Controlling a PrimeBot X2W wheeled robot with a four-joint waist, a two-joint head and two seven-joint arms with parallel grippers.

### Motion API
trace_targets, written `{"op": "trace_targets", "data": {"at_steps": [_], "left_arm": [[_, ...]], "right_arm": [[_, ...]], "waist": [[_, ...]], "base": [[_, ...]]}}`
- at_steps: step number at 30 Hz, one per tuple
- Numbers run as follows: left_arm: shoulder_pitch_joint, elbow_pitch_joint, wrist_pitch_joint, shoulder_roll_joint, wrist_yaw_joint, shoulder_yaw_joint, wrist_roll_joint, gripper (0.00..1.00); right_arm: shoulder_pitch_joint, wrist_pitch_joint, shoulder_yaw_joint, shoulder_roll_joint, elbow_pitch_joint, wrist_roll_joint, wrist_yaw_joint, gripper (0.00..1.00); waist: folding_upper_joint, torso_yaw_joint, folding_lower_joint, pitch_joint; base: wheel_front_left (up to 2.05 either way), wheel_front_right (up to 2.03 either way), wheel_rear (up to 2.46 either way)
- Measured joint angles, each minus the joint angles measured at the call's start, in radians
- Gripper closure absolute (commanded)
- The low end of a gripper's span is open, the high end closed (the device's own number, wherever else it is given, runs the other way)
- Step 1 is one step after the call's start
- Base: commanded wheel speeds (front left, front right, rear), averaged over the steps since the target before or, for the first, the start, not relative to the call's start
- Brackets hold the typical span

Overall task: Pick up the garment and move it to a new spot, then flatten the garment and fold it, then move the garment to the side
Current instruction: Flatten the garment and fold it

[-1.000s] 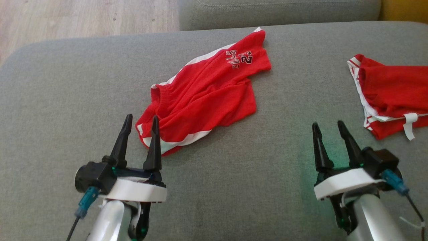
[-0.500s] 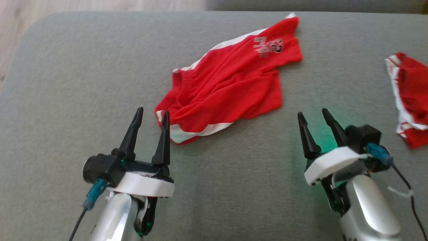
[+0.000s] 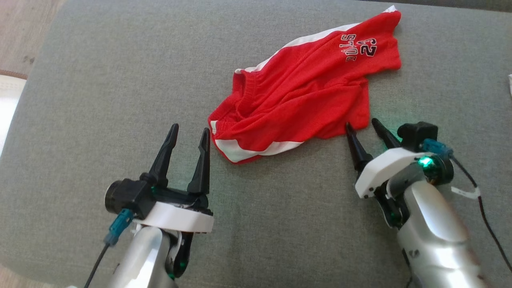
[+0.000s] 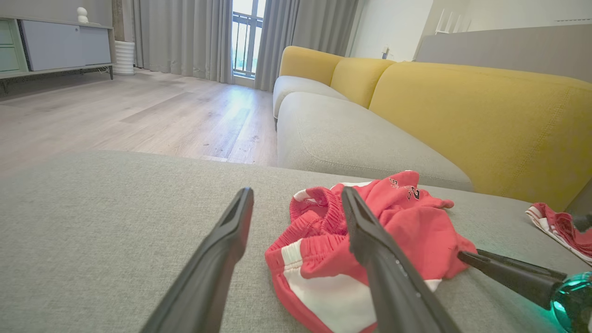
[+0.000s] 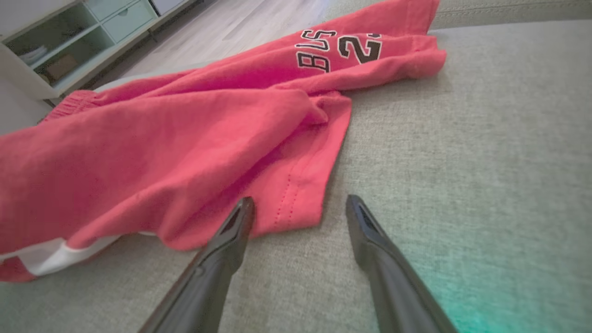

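Next, my right gripper takes hold of the red shorts by the hem corner of one leg (image 3: 359, 120) (image 5: 302, 213) to spread them flat on the grey seat.
The garment (image 3: 304, 92) is a pair of red shorts with white side stripes and dark lettering, lying crumpled on the grey sofa seat (image 3: 100, 80). My left gripper (image 3: 190, 130) stands open just left of the waistband end (image 4: 319, 249), its inner finger close beside the cloth. My right gripper (image 3: 362, 123) is open at the near right hem corner (image 5: 296, 203), fingertips on either side of that corner, low over the seat. Nothing is held by either.
A second red-and-white garment (image 4: 555, 226) lies far right on the seat. A yellow backrest (image 4: 476, 120) rises behind. The seat's left edge drops to wood floor (image 3: 20, 36), with a white object (image 3: 8, 100) there.
The head camera has swung left and down, shifting the whole scene right. My right gripper has moved forward and left to the shorts' hem corner. My left gripper stands open near the waistband.
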Motion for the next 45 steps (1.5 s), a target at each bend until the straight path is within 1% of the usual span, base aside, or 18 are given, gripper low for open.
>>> {"op": "trace_targets", "data": {"at_steps": [2, 6, 7, 8, 10, 14, 20, 23, 28, 29, 34, 38, 42, 45], "left_arm": [[-0.002, 0.0, 0.0, 0.0, 0.0, 0.0, 0.0, 0.0], [-0.003, 0.005, 0.0, 0.0, 0.001, -0.007, 0.0, 0.0], [-0.003, 0.007, 0.0, 0.0, 0.001, -0.009, 0.0, 0.0], [-0.004, 0.007, 0.0, 0.0, 0.001, -0.01, 0.0, 0.0], [-0.004, 0.012, 0.0, 0.0, 0.001, -0.011, 0.0, 0.0], [-0.004, 0.017, 0.0, 0.0, 0.001, -0.002, 0.0, 0.0], [-0.002, 0.017, 0.0, 0.0, 0.001, 0.011, 0.001, 0.0], [0.004, 0.017, 0.0, 0.0, 0.001, 0.016, 0.005, 0.0], [0.024, 0.01, 0.0, 0.0, 0.001, 0.039, 0.011, 0.0], [0.024, 0.01, 0.0, 0.0, 0.001, 0.039, 0.011, 0.0], [0.054, 0.005, 0.0, 0.0, 0.001, 0.044, 0.017, 0.0], [0.072, -0.001, 0.0, 0.0, 0.001, 0.046, 0.019, 0.0], [0.087, -0.006, 0.0, 0.0, 0.001, 0.047, 0.019, 0.0], [0.087, -0.007, 0.0, 0.0, 0.001, 0.046, 0.019, 0.0]], "right_arm": [[-0.023, 0.0, 0.013, -0.001, 0.028, 0.047, 0.0, 0.0], [-0.087, -0.01, 0.056, -0.005, 0.09, 0.067, 0.0, 0.0], [-0.1, -0.011, 0.073, -0.006, 0.105, 0.069, 0.0, 0.42], [-0.111, -0.018, 0.089, -0.006, 0.118, 0.069, 0.0, 1.0], [-0.124, -0.038, 0.118, -0.006, 0.149, 0.076, 0.0, 1.0], [-0.127, -0.085, 0.135, -0.006, 0.176, 0.093, 0.0, 1.0], [-0.127, -0.16, 0.115, -0.006, 0.183, 0.088, 0.0, 1.0], [-0.124, -0.181, 0.097, -0.011, 0.16, 0.079, 0.0, 1.0], [-0.071, -0.197, 0.048, -0.031, 0.073, 0.063, 0.0, 1.0], [-0.071, -0.197, 0.048, -0.031, 0.073, 0.063, 0.0, 1.0], [0.011, -0.185, -0.008, -0.073, -0.045, 0.031, 0.0, 1.0], [0.098, -0.126, -0.059, -0.092, -0.171, -0.008, 0.0, 1.0], [0.202, -0.043, -0.124, -0.092, -0.313, -0.04, 0.0, 1.0], [0.253, 0.02, -0.158, -0.085, -0.402, -0.063, 0.0, 1.0]], "waist": [[0.0, 0.001, 0.0, 0.005], [0.0, 0.0, 0.0, 0.011], [0.0, -0.001, 0.0, 0.012], [0.0, -0.002, 0.0, 0.012], [0.0, -0.005, 0.0, 0.008], [0.0, -0.016, -0.0001, -0.006], [0.0, -0.048, -0.0001, -0.036], [0.0, -0.067, -0.0001, -0.054], [0.0, -0.105, -0.0002, -0.088], [0.0, -0.105, -0.0002, -0.088], [0.0, -0.139, -0.0002, -0.122], [0.0, -0.158, -0.0002, -0.149], [0.0, -0.166, -0.0003, -0.163], [0.0, -0.163, -0.0002, -0.161]], "base": [[0.0, 0.0, 0.0], [0.0, 0.0, 0.0], [0.0, 0.0, 0.0], [0.0, 0.0, 0.0], [0.0, 0.0, 0.0], [0.0, 0.0, 0.0], [0.0, 0.0, 0.0], [0.0, 0.0, 0.0], [0.0, 0.0, 0.0], [0.0, 0.0, 0.0], [0.0, 0.0, 0.0], [0.0, 0.0, 0.0], [0.0, 0.0, 0.0], [0.0, 0.0, 0.0]]}}
